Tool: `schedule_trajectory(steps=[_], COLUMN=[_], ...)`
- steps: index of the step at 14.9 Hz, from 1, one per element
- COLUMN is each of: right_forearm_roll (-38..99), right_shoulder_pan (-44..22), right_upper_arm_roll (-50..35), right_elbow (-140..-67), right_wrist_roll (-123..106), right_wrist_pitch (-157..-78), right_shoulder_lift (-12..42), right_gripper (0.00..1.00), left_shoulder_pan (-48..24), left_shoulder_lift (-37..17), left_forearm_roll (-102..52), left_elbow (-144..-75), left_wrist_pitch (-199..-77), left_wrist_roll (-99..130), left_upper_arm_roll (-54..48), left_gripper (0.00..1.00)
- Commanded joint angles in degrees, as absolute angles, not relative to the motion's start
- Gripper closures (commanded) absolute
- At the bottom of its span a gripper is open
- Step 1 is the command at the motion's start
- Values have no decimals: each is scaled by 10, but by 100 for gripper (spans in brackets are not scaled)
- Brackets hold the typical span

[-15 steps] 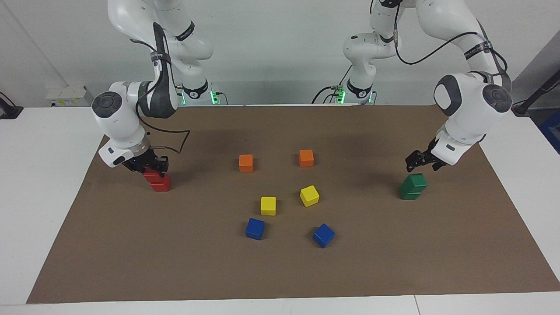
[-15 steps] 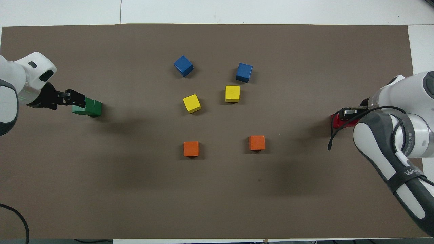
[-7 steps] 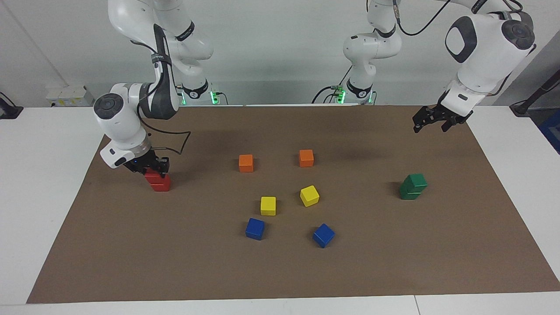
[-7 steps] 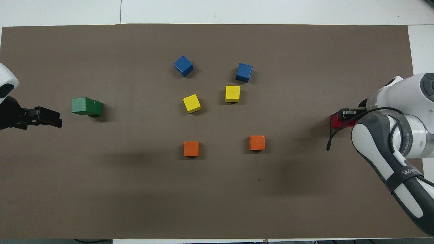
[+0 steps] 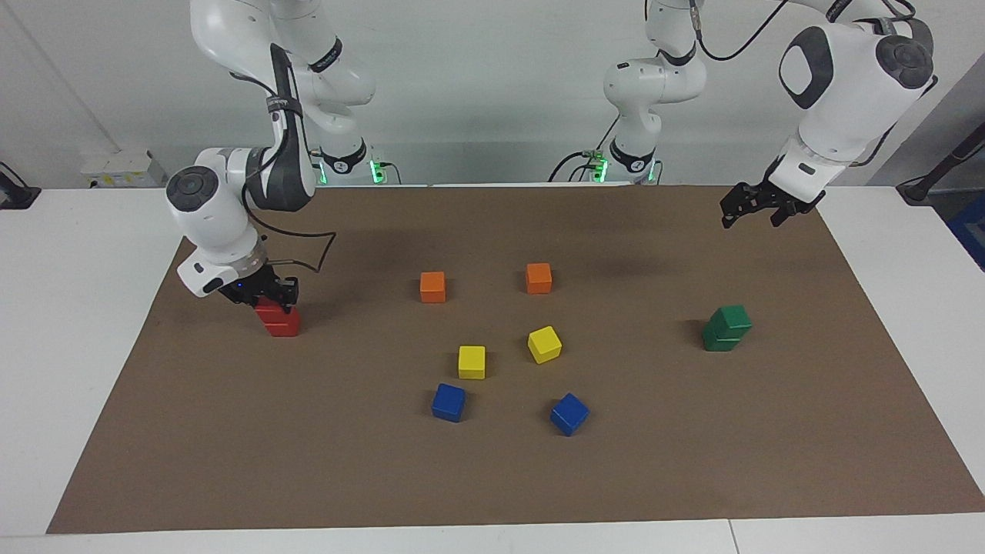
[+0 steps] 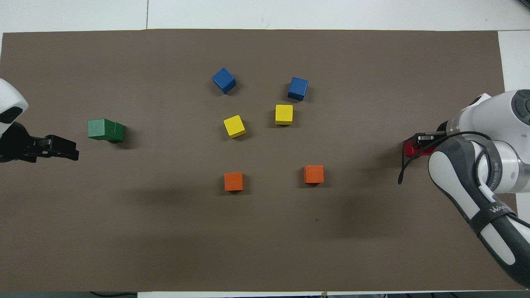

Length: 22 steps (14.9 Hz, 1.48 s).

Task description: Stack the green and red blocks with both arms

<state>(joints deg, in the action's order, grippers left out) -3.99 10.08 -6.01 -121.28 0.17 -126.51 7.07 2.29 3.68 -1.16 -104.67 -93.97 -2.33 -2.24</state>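
The upper red block sits low on the lower red block and would stand, so it is time for my right gripper to open now.
Two dark green blocks stand stacked toward the left arm's end of the mat, the upper one turned a little on the lower; the stack also shows in the overhead view. My left gripper is open and empty, raised high and clear of the green stack; it also shows in the overhead view. Two red blocks stand stacked toward the right arm's end. My right gripper is low, right at the upper red block, and hides most of the red stack from overhead.
Two orange cubes, two yellow cubes and two blue cubes lie in the middle of the brown mat. White table surrounds the mat.
My left gripper has let go of the upper green block, risen and drawn back toward the robots. The right gripper has stayed at the red stack, its arm shifting only slightly.
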Motion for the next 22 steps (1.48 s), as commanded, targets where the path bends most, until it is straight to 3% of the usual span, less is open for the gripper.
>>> schedule_trajectory(steps=[1,4,5,7,8,12,22], right_forearm_roll=[-37,-37,-37,-37,-37,-37,-37], right_shoulder_pan=[111,110,109,107,107,107,105], right_upper_arm_roll=[-67,-67,-66,-66,-66,-66,-67], right_elbow=[-1219,-1219,-1218,-1216,-1216,-1215,-1148], right_wrist_roll=[-10,-7,-7,-5,-4,-3,-3], right_wrist_pitch=[-1277,-1277,-1277,-1278,-1278,-1278,-1238], right_shoulder_lift=[71,71,72,73,73,74,77], right_gripper=[100,100,86,19,3,0,0], left_shoulder_pan=[16,17,16,16,13,-17,-26], left_shoulder_lift=[43,37,29,20,12,-11,-4], left_forearm_roll=[-1,-1,-1,-1,-1,-4,-4], left_elbow=[-1047,-1044,-1043,-1019,-994,-924,-946], left_wrist_pitch=[-927,-930,-929,-924,-911,-845,-865], left_wrist_roll=[-18,-16,-16,-16,-16,-16,-18], left_upper_arm_roll=[-24,-24,-22,-24,-25,-6,-6], left_gripper=[0,0,0,0,0,0,0])
